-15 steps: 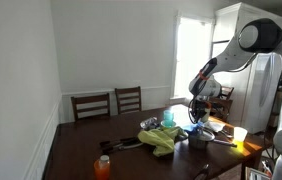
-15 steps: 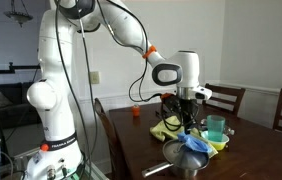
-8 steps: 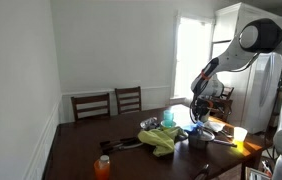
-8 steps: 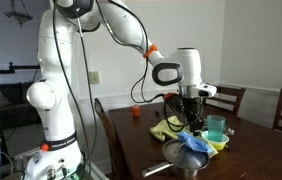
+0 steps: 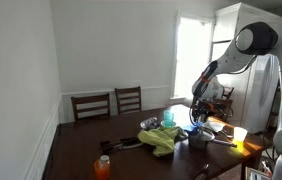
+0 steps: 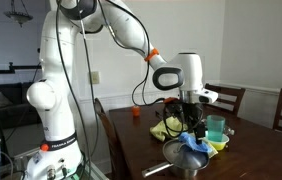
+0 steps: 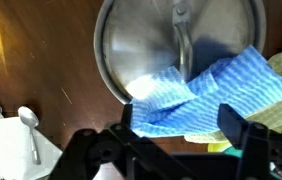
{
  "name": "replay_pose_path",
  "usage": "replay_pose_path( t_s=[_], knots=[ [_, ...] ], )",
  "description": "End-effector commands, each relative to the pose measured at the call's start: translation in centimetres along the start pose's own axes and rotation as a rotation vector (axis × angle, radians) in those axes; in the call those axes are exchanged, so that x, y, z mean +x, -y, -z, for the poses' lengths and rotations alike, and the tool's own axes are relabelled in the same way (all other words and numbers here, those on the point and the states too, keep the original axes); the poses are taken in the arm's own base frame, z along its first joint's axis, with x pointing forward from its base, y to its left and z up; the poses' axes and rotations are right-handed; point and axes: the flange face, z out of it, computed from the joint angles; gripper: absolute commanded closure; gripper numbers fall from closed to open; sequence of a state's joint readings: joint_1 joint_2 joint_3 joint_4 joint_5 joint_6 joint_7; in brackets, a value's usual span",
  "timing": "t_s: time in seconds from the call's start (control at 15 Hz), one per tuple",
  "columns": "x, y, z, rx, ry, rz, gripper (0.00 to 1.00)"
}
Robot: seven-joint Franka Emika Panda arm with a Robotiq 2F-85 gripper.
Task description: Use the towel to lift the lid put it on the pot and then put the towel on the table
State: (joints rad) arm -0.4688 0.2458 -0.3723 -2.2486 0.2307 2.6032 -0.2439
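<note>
My gripper should close on the towel's fold now: the fold is between my fingers, which are down level with the cloth at its sides, so they would hold the fold.
In the wrist view a round steel lid [image 7: 151, 45] with a bar handle fills the top. The blue striped towel [image 7: 196, 95] lies crumpled over the lid's near edge and spills onto the table. My gripper [image 7: 181, 128] is down at the towel, open, with one finger on each side of its fold and nothing held. In an exterior view the gripper [image 6: 193, 128] stands over the towel [image 6: 194, 144], which rests on the covered steel pot [image 6: 179, 160] at the table's near end. In the other exterior view the gripper [image 5: 196, 123] hovers over the pot [image 5: 197, 141].
A yellow-green cloth [image 6: 167, 130] lies beside the pot, with a teal cup [image 6: 215, 126] behind it. An orange bottle [image 5: 102, 166] stands near the table edge. A white napkin with a spoon [image 7: 26, 125] lies to one side. Two chairs [image 5: 109, 103] stand behind the dark table [image 5: 86, 145].
The jaws have come down open over the towel, and the towel still lies loose on the lid. The arm has moved.
</note>
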Motion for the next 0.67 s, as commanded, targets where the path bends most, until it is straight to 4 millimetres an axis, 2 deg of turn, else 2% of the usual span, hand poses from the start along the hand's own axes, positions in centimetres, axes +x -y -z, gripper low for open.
replay_pose_path(
  t_s=[0.0, 0.07, 0.13, 0.2, 0.6],
  knots=[
    [-0.02, -0.07, -0.69, -0.021, 0.006, -0.017, 0.11],
    [-0.01, -0.09, -0.83, -0.022, 0.01, -0.021, 0.29],
    [-0.06, -0.1, -0.97, -0.021, 0.012, -0.024, 0.3],
    [-0.05, -0.1, -0.99, -0.02, 0.014, -0.026, 0.36],
    [-0.19, 0.0, -1.21, -0.018, 0.017, -0.015, 0.81]
  ],
)
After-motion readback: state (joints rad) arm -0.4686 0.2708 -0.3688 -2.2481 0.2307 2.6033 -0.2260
